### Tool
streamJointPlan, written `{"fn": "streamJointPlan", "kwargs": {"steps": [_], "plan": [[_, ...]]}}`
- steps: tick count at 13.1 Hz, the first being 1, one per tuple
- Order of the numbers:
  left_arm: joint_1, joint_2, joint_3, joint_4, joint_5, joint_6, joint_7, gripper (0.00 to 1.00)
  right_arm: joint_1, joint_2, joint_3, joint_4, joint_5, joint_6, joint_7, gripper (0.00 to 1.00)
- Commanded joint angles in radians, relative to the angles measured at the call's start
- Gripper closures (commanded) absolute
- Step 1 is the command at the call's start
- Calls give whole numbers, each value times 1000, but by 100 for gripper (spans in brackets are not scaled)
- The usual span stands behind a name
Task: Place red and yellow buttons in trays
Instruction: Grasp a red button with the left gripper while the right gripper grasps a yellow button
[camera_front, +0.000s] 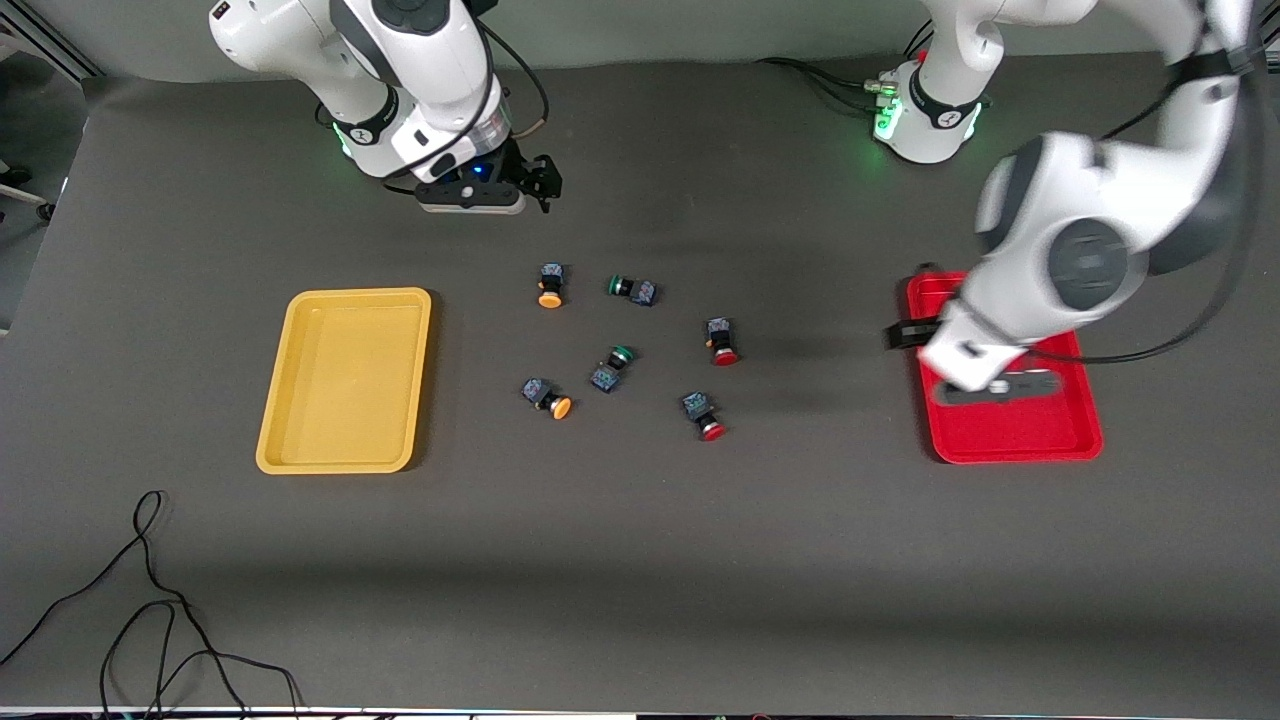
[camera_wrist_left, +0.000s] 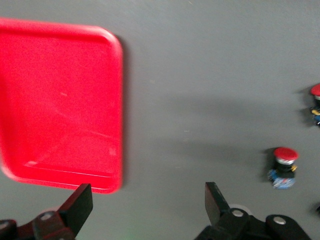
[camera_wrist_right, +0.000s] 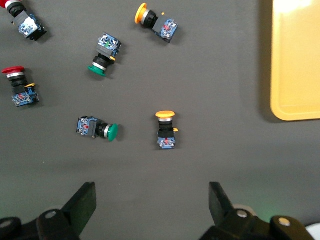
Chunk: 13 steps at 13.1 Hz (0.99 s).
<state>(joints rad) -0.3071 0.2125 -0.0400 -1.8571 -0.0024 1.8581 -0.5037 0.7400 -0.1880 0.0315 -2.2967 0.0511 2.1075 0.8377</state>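
Note:
I next need to grab the button by its black body (camera_front: 551, 283) with my right gripper, so that I can place a yellow button in the yellow tray (camera_front: 290, 400).
Two yellow-capped buttons (camera_front: 550, 285) (camera_front: 548, 397) and two red-capped buttons (camera_front: 721, 341) (camera_front: 703, 415) lie on their sides mid-table. The yellow tray (camera_front: 290, 400) lies toward the right arm's end, the red tray (camera_front: 1060, 430) toward the left arm's end; I see nothing in either. My left gripper (camera_front: 905, 335) hangs open and empty over the red tray's (camera_wrist_left: 60, 100) rim; its view (camera_wrist_left: 150, 205) shows both red buttons (camera_wrist_left: 283, 167) (camera_wrist_left: 316, 97). My right gripper (camera_front: 540, 180) hangs open and empty (camera_wrist_right: 152, 205) above bare table near its base, with a yellow button (camera_wrist_right: 165, 129) closest.
Two green-capped buttons (camera_front: 632, 289) (camera_front: 611, 368) lie among the others, also in the right wrist view (camera_wrist_right: 97, 129) (camera_wrist_right: 103, 55). A loose black cable (camera_front: 150, 600) lies near the table's front edge at the right arm's end.

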Motion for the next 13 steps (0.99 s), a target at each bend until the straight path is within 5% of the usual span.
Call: {"fn": "streamJointPlan", "kwargs": {"steps": [1,6,13], "plan": [[-75,78,-52,-43,-10,111,-256,0,15,10,-13,-151,-7,196,-2,0],[-118,255,-176,-42,-8,327,-648,0,15,254,-15,-172,-11,457,-5,0],[-153,373,-215,3,10,449,-805,8,13,427,-16,-170,-13,623,-5,0]]}}
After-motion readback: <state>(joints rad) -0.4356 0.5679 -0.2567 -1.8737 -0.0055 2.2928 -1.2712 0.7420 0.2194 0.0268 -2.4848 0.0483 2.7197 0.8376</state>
